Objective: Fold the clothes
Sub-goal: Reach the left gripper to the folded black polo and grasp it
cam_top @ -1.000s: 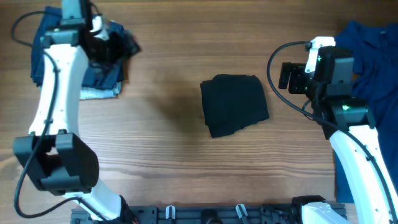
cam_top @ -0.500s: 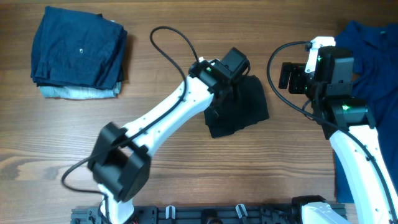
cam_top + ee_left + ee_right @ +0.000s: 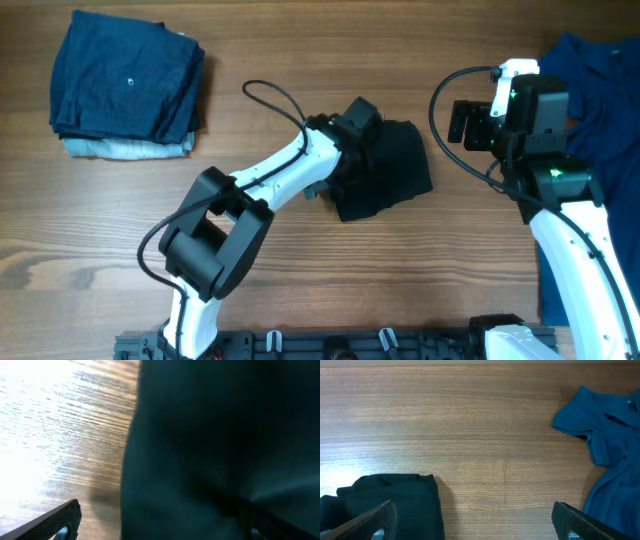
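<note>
The folded black polo shirt (image 3: 390,165) needs to be laid on the stack, so my left gripper next needs to grab the shirt by its edge facing the stack (image 3: 338,187).
The folded black polo shirt (image 3: 390,165) lies at the table's middle. My left gripper (image 3: 352,150) is low over its left edge, open; in the left wrist view (image 3: 155,527) the dark fabric (image 3: 215,445) fills most of the frame and lies between the wide-apart fingers. My right gripper (image 3: 462,122) hovers to the right of the black shirt, open and empty (image 3: 475,525). In the right wrist view the black shirt (image 3: 385,500) shows at lower left. A crumpled blue polo (image 3: 600,100) lies at the far right and also shows in the right wrist view (image 3: 610,445).
A stack of folded navy and blue shirts (image 3: 125,85) sits at the back left. Bare wooden table (image 3: 250,250) runs around the black shirt. The blue pile hangs over the right edge beside my right arm.
My left arm has swung from the folded stack at the back left to the black shirt, then settled lower at its left edge. The right arm has not moved.
</note>
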Motion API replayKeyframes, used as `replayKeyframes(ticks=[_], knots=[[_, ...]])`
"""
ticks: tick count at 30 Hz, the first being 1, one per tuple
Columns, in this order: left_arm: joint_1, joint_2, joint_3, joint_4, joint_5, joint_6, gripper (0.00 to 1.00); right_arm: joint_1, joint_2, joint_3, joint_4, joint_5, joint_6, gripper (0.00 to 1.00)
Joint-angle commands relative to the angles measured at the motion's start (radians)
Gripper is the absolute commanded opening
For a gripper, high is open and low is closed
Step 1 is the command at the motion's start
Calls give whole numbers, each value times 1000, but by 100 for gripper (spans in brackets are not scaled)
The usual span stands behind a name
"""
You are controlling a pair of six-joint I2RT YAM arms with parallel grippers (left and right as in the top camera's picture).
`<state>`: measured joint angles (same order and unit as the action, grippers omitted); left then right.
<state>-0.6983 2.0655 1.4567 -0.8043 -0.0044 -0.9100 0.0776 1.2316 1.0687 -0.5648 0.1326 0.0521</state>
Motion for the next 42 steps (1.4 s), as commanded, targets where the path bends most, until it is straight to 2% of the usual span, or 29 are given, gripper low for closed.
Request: replayKeyframes(ticks=[1, 4, 8, 11, 15, 19, 22, 29, 32, 38, 42], knots=[[7, 11, -92, 78, 24, -15, 100, 0, 8, -3, 2, 17, 1, 100], [-3, 11, -151, 159, 50, -15, 99, 0, 8, -3, 2, 18, 1, 99], [-8, 13, -222, 269, 87, -15, 88, 0, 8, -3, 2, 18, 1, 100], [-8, 13, -229, 269, 87, -15, 77, 0, 8, -3, 2, 18, 1, 100], [-6, 13, -229, 239, 106, -14, 81, 0, 8, -3, 2, 17, 1, 100], [49, 13, -229, 174, 196, -10, 82, 0, 8, -3, 2, 18, 1, 100], [95, 13, -229, 134, 250, 40, 79, 0, 8, -3, 2, 17, 1, 100], [84, 13, -227, 120, 229, 44, 73, 0, 8, -3, 2, 17, 1, 100], [87, 13, -140, 5, 229, 167, 75, 0, 8, -3, 2, 18, 1, 99], [68, 13, -15, -35, 170, 227, 82, 0, 8, -3, 2, 17, 1, 100], [67, 13, 99, -148, 117, 276, 86, 0, 8, -3, 2, 17, 1, 100]])
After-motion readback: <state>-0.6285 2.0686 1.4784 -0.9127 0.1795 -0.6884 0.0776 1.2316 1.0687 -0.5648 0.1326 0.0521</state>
